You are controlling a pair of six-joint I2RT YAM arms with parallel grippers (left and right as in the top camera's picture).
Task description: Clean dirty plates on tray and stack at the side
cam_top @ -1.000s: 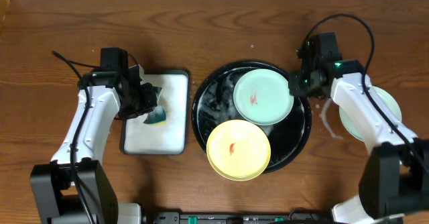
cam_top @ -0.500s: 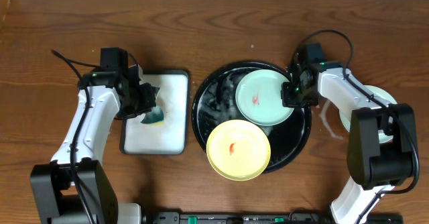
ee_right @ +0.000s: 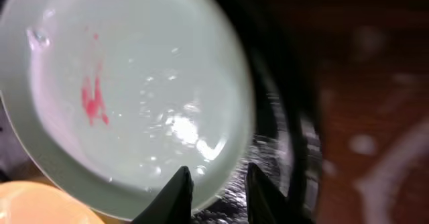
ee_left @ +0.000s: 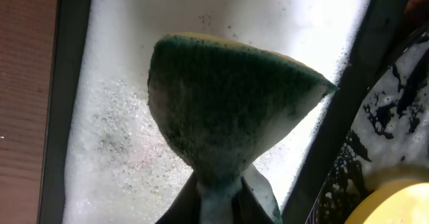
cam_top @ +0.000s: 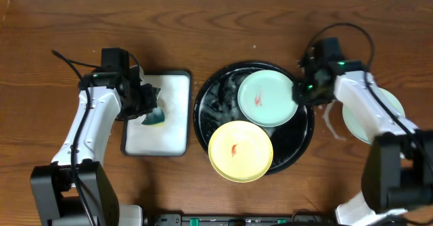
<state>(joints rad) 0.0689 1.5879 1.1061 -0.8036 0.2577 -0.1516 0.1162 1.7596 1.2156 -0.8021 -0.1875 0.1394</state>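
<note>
My right fingers, above the mint plate's rim, must lower before closing.
A glossy black tray (cam_top: pixel 298 139) holds a mint plate (cam_top: pixel 264 99) with a red smear and, overlapping its near edge, a yellow plate (cam_top: pixel 240 151) with an orange smear. My right gripper (cam_top: pixel 302 91) is at the mint plate's right rim. In the right wrist view the right gripper (ee_right: pixel 218 180) is open and straddles that rim. One finger is over the mint plate (ee_right: pixel 134 96), the other over the foamy tray (ee_right: pixel 281 117). My left gripper (ee_left: pixel 218 192) is shut on a green-and-yellow sponge (ee_left: pixel 228 110), hanging above the soapy white tray (cam_top: pixel 172 137).
Another mint plate (cam_top: pixel 396 105) lies on the wooden table to the right of the black tray, partly under my right arm. A wet streak (cam_top: pixel 331 123) marks the wood between them. The white tray's dark rim (ee_left: pixel 67 103) nearly touches the black tray.
My right gripper reached left onto the mint plate's right rim half a second ago and has since drawn back slightly right. The left arm and sponge have not moved.
</note>
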